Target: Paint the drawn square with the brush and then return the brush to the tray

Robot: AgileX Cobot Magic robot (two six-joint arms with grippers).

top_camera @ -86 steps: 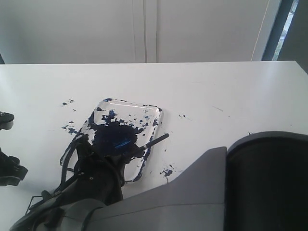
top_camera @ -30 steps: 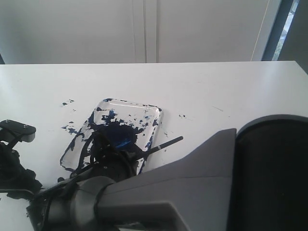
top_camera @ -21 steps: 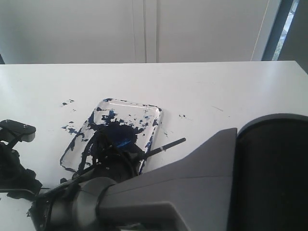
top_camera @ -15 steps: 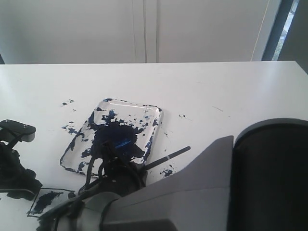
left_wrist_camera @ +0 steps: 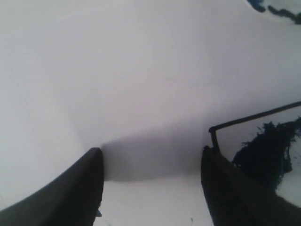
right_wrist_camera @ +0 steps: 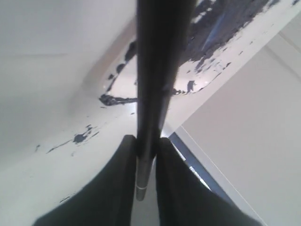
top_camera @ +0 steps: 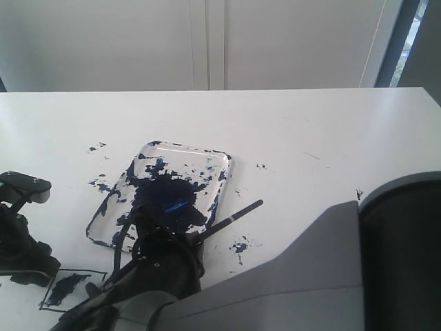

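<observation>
The robot's right gripper should move the brush about 8 cm across, over the tray, and lower it about 1 cm before releasing it. The brush slants with its handle (top_camera: 241,212) up and its lower end toward the drawn square (top_camera: 69,286).
The clear tray (top_camera: 224,157), smeared with a dark blue-black blot, lies mid-table. My right gripper (top_camera: 180,243) hangs over the tray's near edge, shut on the black brush (top_camera: 234,215), whose handle slants up to the right. In the right wrist view the brush (right_wrist_camera: 157,70) runs between the two fingers (right_wrist_camera: 117,188), with the tray (right_wrist_camera: 123,80) beyond. The drawn square (top_camera: 69,286), daubed dark inside, sits near the front left. My left gripper (top_camera: 24,238) rests beside it, open and holding nothing (left_wrist_camera: 150,155). One corner of the drawn square (left_wrist_camera: 254,117) shows past one finger.
Loose paint splatters mark the white table left of the tray (top_camera: 96,147), near its right corner (top_camera: 240,246) and further right (top_camera: 260,166). The right arm's grey body (top_camera: 344,269) fills the lower right of the exterior view.
The right arm pulled back toward the near edge with the brush, uncovering the daubed square and more of the tray. The left gripper stayed put.
</observation>
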